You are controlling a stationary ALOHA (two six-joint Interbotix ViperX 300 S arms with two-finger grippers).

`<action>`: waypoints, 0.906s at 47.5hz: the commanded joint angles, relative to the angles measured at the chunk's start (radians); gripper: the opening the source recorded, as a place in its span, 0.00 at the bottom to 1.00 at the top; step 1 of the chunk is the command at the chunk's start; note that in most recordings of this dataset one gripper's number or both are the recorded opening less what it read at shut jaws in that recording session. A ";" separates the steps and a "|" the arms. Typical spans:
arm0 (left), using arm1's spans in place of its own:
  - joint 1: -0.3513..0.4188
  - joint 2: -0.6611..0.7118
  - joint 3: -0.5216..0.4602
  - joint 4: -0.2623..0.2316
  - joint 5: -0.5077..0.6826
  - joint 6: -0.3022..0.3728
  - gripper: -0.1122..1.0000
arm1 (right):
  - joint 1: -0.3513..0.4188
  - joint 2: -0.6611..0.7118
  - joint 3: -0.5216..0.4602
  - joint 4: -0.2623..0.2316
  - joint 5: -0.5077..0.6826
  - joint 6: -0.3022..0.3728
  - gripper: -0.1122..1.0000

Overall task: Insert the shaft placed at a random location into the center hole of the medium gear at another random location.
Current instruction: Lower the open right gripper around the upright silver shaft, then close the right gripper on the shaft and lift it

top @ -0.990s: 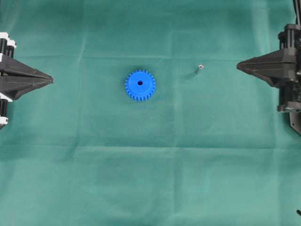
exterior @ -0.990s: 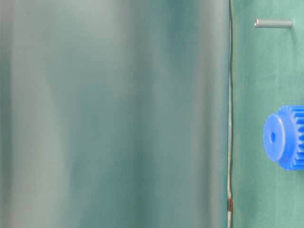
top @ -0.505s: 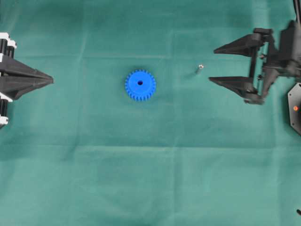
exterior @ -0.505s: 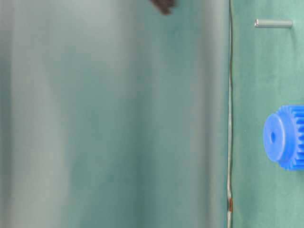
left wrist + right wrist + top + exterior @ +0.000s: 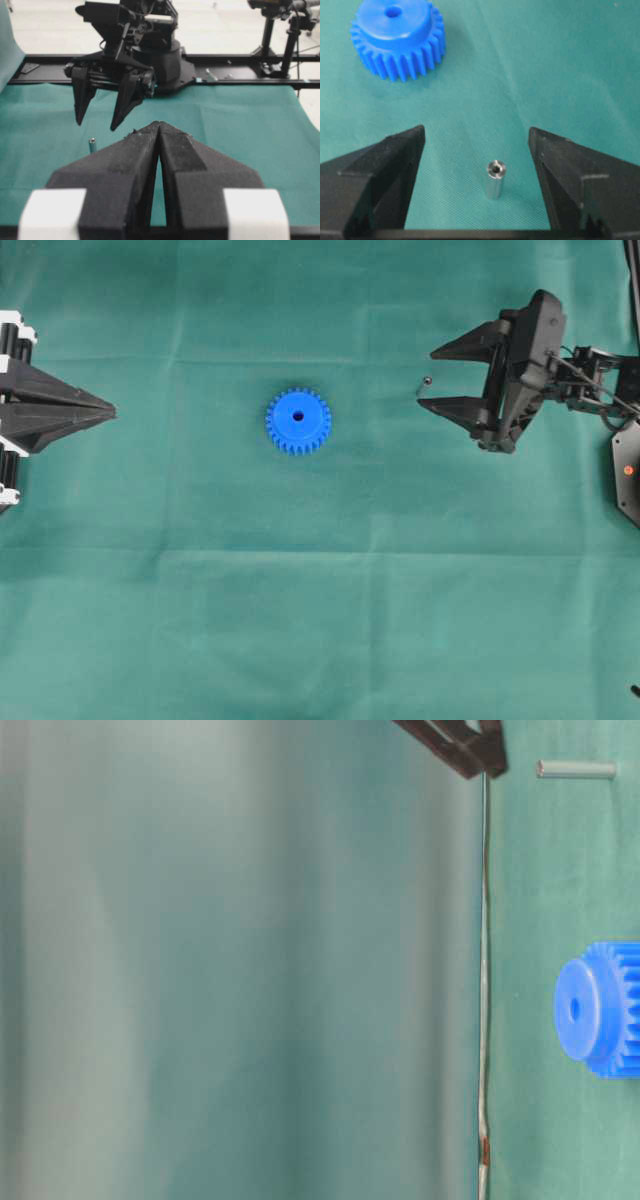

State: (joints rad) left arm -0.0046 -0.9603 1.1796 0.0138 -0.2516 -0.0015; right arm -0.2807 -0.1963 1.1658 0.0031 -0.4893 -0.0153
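My right gripper isn't ready to close on the small silvery shaft (image 5: 426, 383) (image 5: 495, 179) yet. My open fingers are above the shaft, so I need to lower the gripper first.
The medium gear (image 5: 298, 421), bright blue and toothed, lies flat mid-table with its center hole (image 5: 298, 416) facing up; the right wrist view shows the gear (image 5: 397, 37) and its hole (image 5: 394, 11) at top left. The shaft (image 5: 424, 385), a small silvery pin, stands upright on the cloth to the gear's right. My right gripper (image 5: 427, 380) is open, one finger on each side of the shaft (image 5: 495, 179) without touching it. At the far left my left gripper (image 5: 110, 412) is shut and empty, tips together (image 5: 158, 125).
Green cloth (image 5: 320, 620) covers the whole table, with faint fold lines. The right arm's black base and rail (image 5: 165, 65) stand at the far edge in the left wrist view. The table-level view shows the shaft (image 5: 575, 768) and gear (image 5: 600, 1010) at its right side.
My right gripper went from shut to wide open and moved left, so its fingers now stand either side of the shaft. Gear, shaft and left gripper stayed put.
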 commanded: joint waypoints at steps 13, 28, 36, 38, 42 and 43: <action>-0.002 0.009 -0.023 0.003 -0.005 -0.003 0.10 | -0.017 0.123 -0.052 0.003 -0.066 0.002 0.86; -0.003 0.009 -0.021 0.003 0.008 -0.003 0.10 | -0.021 0.166 -0.061 0.003 -0.072 0.002 0.85; -0.003 0.009 -0.021 0.003 0.009 -0.003 0.10 | -0.021 0.166 -0.063 0.003 -0.071 0.000 0.80; -0.003 0.009 -0.021 0.003 0.009 -0.003 0.10 | -0.021 0.166 -0.063 0.003 -0.071 0.000 0.74; -0.002 0.009 -0.021 0.003 0.012 -0.003 0.10 | -0.021 0.167 -0.064 0.003 -0.067 -0.002 0.54; -0.003 0.009 -0.021 0.003 0.012 -0.003 0.10 | -0.021 0.166 -0.063 0.003 -0.067 -0.002 0.48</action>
State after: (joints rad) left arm -0.0061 -0.9603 1.1796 0.0138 -0.2362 -0.0031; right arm -0.2976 -0.0215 1.1183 0.0046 -0.5446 -0.0138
